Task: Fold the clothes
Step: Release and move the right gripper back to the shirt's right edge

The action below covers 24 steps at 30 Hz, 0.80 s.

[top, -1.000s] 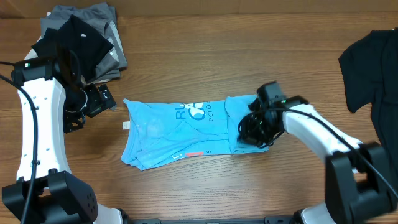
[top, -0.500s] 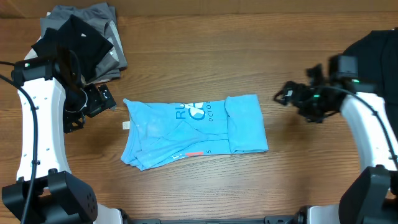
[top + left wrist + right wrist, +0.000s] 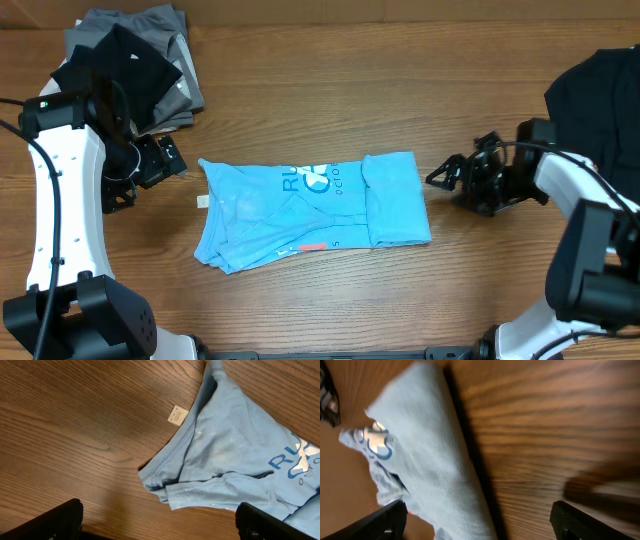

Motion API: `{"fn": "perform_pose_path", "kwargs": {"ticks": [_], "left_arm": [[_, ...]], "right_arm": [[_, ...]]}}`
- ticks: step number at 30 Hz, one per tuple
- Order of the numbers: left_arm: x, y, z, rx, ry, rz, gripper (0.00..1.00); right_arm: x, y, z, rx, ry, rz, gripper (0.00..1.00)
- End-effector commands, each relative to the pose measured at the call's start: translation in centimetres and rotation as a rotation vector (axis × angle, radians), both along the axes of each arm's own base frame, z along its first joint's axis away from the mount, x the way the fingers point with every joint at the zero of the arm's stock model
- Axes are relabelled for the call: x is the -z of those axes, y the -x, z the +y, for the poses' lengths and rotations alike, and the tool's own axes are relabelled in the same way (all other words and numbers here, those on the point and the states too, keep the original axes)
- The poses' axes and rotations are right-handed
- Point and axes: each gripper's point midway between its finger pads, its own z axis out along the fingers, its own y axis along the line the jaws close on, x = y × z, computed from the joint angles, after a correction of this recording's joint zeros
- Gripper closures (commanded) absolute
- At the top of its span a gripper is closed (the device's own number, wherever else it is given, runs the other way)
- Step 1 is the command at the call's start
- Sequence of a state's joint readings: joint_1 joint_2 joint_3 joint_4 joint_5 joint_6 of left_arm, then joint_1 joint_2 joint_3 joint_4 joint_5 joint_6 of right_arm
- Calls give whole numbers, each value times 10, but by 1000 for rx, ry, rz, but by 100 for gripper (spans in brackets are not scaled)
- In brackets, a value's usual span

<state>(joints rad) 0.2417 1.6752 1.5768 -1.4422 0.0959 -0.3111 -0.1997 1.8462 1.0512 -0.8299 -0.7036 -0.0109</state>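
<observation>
My right gripper should next fold one side of the sky-blue T-shirt over the lettering [image 3: 313, 180]. For that, it needs to grab the T-shirt by the middle of its folded edge [image 3: 425, 200], opposite the collar end.
The sky-blue T-shirt [image 3: 310, 215] lies flat and folded in the middle of the table, with white and dark lettering on top. In the left wrist view its collar end [image 3: 235, 455] and a white tag [image 3: 175, 414] show. My left gripper [image 3: 168, 160] stands open just left of the shirt, empty [image 3: 160, 527]. My right gripper [image 3: 446, 178] hovers open a little right of the shirt's right edge. The folded edge [image 3: 425, 460] shows in the right wrist view, with nothing between the fingers [image 3: 482, 525].
A pile of grey and black garments [image 3: 130, 65] sits at the back left corner. A black garment [image 3: 600, 110] lies at the right edge behind my right arm. Bare wooden tabletop [image 3: 330, 90] surrounds the shirt.
My right gripper let go of the shirt's right end, opened, pulled away to the right, then came back slightly toward the shirt. The left arm has not moved.
</observation>
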Motion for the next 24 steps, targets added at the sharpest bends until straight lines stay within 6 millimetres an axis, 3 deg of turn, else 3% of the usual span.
{"fn": "perform_pose_path", "kwargs": {"ticks": [1, 10, 11, 15, 18, 24], "left_arm": [[-2, 1, -2, 25, -6, -12, 0], [-2, 0, -2, 25, -6, -13, 0], [-2, 1, -2, 25, -5, -12, 0], [-2, 1, -2, 28, -6, -10, 0], [-2, 1, -2, 28, -6, -11, 0], [-2, 1, -2, 28, -6, -11, 0]], "right_arm": [[0, 1, 19, -46, -66, -10, 4], [8, 3, 57, -138, -26, -13, 11], [8, 4, 61, -151, -26, -17, 17], [11, 6, 69, -178, -5, -20, 60], [18, 4, 62, -124, 58, 22, 93], [19, -3, 47, -85, 129, 35, 96]]}}
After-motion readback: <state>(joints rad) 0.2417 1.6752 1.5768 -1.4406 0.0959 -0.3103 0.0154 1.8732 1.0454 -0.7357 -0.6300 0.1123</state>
